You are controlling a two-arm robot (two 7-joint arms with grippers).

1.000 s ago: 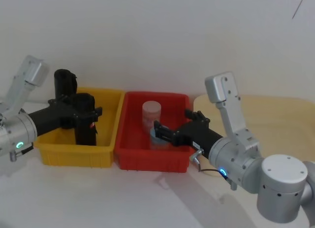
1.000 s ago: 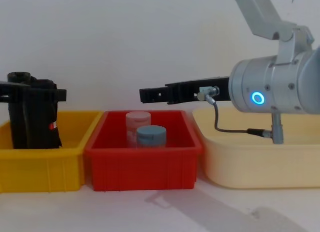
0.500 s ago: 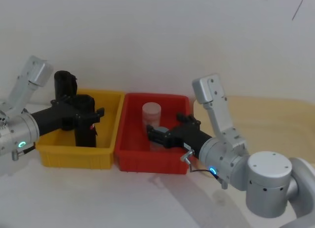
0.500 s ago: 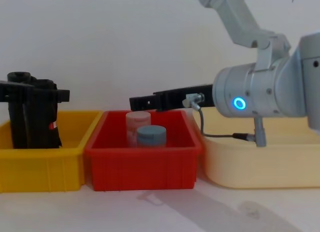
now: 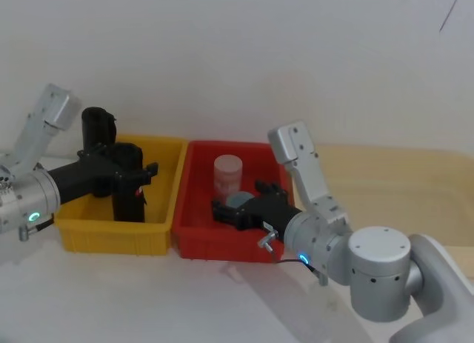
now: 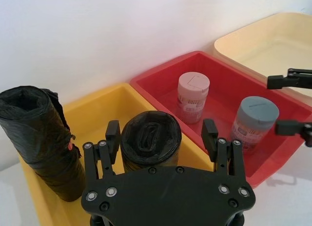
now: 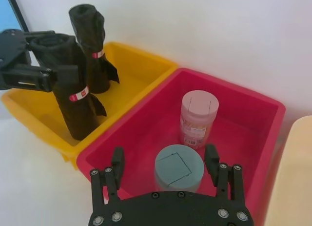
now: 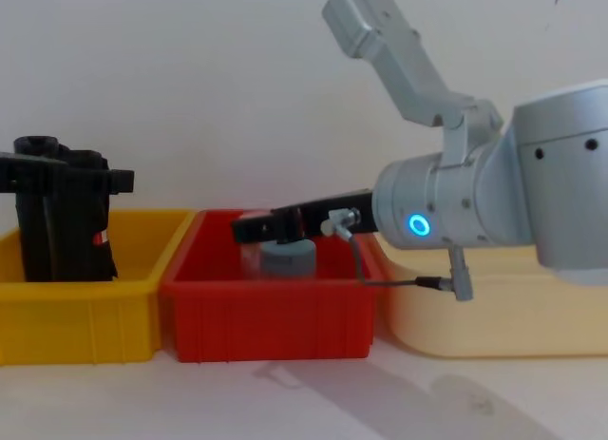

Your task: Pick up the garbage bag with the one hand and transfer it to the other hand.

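My left gripper should next grab the bag's upper part (image 8: 84, 176) above the yellow bin's sides, because the bin's sides close in around the bottom of the garbage bag (image 8: 81, 240).
The garbage bag (image 6: 151, 138), a black glossy roll with a red-and-white label (image 7: 78, 95), stands upright in the yellow bin (image 5: 111, 235). My left gripper (image 6: 161, 132) is open, one finger on each side of the roll's upper part, with a gap showing on one side. From the head view, the left gripper (image 5: 137, 172) reaches in from the left. My right gripper (image 7: 165, 160) is open and empty, hovering over the red bin (image 5: 215, 243) just above a blue-lidded jar (image 7: 178, 167). In the chest view, the right gripper (image 8: 249, 229) points left toward the garbage bag (image 8: 81, 240).
A second black roll (image 5: 96, 128) stands behind the first in the yellow bin. A pink-lidded jar (image 5: 228, 171) sits at the back of the red bin. A cream tray (image 5: 415, 187) lies to the right. White tabletop stretches in front of the bins.
My right arm has swung left and lower, bringing its open gripper down over the red bin beside the blue-lidded jar. The left gripper and the roll have barely moved.
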